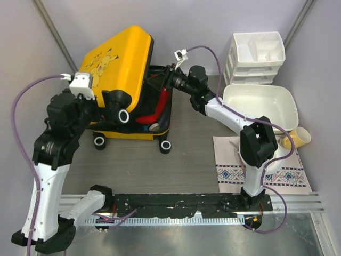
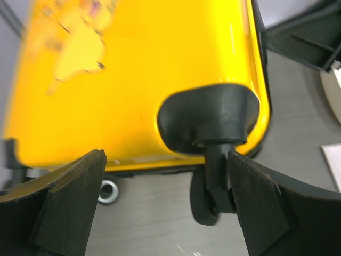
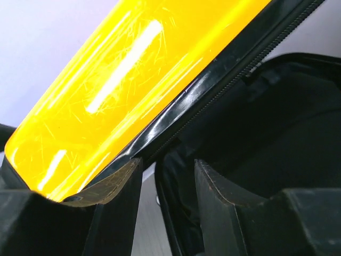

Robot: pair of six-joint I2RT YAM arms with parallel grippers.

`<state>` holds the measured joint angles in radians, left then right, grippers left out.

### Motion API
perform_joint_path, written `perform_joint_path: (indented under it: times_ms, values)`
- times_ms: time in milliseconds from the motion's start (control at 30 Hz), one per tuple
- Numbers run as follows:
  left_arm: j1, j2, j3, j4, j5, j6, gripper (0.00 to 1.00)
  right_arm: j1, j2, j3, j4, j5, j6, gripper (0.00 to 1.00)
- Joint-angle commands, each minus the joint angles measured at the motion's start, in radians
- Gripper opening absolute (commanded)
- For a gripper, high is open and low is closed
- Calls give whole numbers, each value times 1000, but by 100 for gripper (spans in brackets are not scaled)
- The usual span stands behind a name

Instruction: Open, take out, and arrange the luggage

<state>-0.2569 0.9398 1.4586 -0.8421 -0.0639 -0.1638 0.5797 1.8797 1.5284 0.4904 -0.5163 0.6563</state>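
My left gripper should move toward the lid's rim (image 3: 176, 106) before it closes. The lid's rim is beyond the wheel between my fingers, so my fingers would miss the lid's rim if I closed now.
The yellow luggage (image 1: 114, 58) with the Pikachu print lies at the back left, its lid raised and tilted so the dark inside shows. My left gripper (image 1: 110, 102) is open at the lid's near corner. In the left wrist view the lid (image 2: 133, 80) fills the top, and a black wheel (image 2: 205, 200) hangs between my open fingers (image 2: 168, 197), its stem against the right finger. My right gripper (image 1: 160, 82) is open at the lid's right edge. In the right wrist view (image 3: 168, 181) its left finger sits under the lid's black rim (image 3: 176, 106), next to the dark lining (image 3: 266, 133).
A red item (image 1: 160, 106) lies inside the case. A white basin (image 1: 261, 104) and a white drawer organizer (image 1: 256, 56) stand at the back right. A patterned mat (image 1: 266, 173) and a yellow cup (image 1: 299, 138) lie at the right. The case's lower wheels (image 1: 165, 145) face me.
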Motion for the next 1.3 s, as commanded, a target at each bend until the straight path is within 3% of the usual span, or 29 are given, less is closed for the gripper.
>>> perform_joint_path:
  times_ms: [0, 67, 100, 133, 267, 433, 733, 900, 1000, 1067, 1167, 1200, 1267]
  values:
    - [10, -35, 121, 35, -139, 210, 100, 48, 19, 110, 112, -5, 16, 50]
    - [10, -27, 189, -4, -42, 305, 100, 69, 47, 142, 111, -4, 16, 50]
    - [10, -9, 212, -76, 111, 340, 99, 80, 55, 156, 109, -4, 14, 50]
    - [11, -1, 227, -107, 151, 381, 100, 94, 73, 170, 106, -1, 13, 50]
    - [8, 40, 236, -140, 118, 524, 100, 124, 113, 243, 86, 7, 0, 50]
    - [-13, 109, 275, -58, 72, 605, 99, 155, 141, 288, 83, 24, -18, 50]
    - [-223, 192, 336, -25, -146, 684, 100, 197, 206, 378, 94, 70, -34, 50]
    - [-269, 171, 238, 35, -299, 756, 100, 204, 233, 415, 94, 81, -27, 50]
    - [-291, 194, 165, 73, -506, 892, 99, 207, 246, 437, 102, 82, -15, 50]
    - [-291, 185, 73, 156, -563, 996, 100, 212, 254, 449, 102, 87, -11, 50]
    - [-295, 151, -32, 318, -661, 1090, 83, 218, 259, 463, 99, 90, -4, 50]
    - [-295, 151, -44, 349, -684, 1121, 63, 218, 259, 460, 96, 90, 0, 50]
    - [-294, 148, -99, 472, -760, 1190, 43, 216, 245, 440, 90, 94, -1, 50]
